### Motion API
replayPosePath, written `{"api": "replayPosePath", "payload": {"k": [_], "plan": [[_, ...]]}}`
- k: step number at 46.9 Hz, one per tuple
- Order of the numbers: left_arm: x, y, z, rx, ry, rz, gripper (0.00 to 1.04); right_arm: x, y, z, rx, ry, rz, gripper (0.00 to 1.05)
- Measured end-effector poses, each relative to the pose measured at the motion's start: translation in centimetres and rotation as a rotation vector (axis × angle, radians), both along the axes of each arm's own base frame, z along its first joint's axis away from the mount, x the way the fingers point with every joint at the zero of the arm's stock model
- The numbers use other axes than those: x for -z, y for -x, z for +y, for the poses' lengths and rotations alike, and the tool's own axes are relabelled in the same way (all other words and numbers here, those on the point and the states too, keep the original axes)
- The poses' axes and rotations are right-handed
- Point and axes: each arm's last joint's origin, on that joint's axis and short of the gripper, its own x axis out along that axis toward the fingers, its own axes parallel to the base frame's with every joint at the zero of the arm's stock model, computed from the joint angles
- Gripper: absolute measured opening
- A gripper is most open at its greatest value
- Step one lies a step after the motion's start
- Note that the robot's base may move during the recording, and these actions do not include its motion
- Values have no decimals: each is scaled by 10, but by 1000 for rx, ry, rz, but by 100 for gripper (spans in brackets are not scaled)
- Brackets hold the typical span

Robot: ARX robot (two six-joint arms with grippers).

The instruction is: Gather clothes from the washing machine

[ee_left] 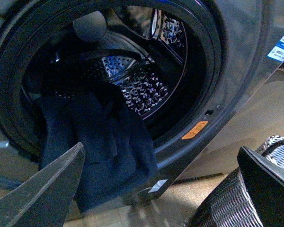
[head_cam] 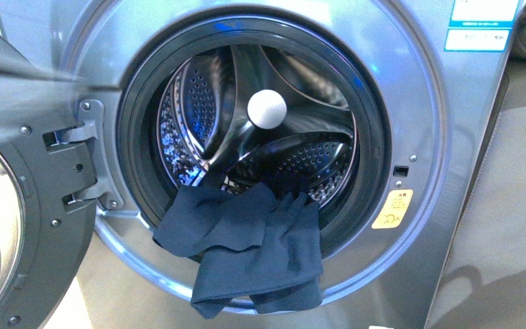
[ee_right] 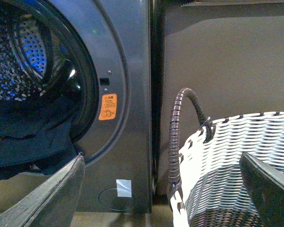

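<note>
I need to collect the navy clothes from the washing machine, so next I need to grab them with my left gripper by their bunched folds at the drum's opening (head_cam: 270,205).
The grey washing machine (head_cam: 424,137) fills the front view with its porthole door (head_cam: 13,205) swung open at the left. The navy clothes (head_cam: 246,240) hang out of the drum mouth over the lower rim. They also show in the left wrist view (ee_left: 99,146) and in the right wrist view (ee_right: 33,142). My left gripper (ee_left: 161,189) is open and empty, a short way in front of the hanging clothes. My right gripper (ee_right: 163,194) is open and empty, beside the machine's front and in front of the basket. Only my left gripper shows in the front view, blurred at the upper left.
A woven white-and-grey basket (ee_right: 236,161) with a dark handle (ee_right: 177,127) stands right of the machine; its edge shows in the left wrist view (ee_left: 227,203). A yellow sticker (head_cam: 391,209) sits beside the drum rim. A dark panel (head_cam: 507,205) stands to the right.
</note>
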Motion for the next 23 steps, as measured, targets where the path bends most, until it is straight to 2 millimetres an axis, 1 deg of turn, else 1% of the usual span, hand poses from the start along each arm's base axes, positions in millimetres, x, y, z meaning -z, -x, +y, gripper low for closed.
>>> {"api": "replayPosePath", "payload": {"k": [4,13,15,19,23], "plan": [[-1,-35,-14,4,-35,18,98,0,0,0,0,0,0,97],[9,-82,-37,27,-99,64,98,0,0,0,0,0,0,97],[13,-91,-43,28,-115,77,98,0,0,0,0,0,0,97],[27,-117,-60,58,-184,105,98,0,0,0,0,0,0,97],[42,-134,-71,84,-229,156,98,0,0,0,0,0,0,97]]}}
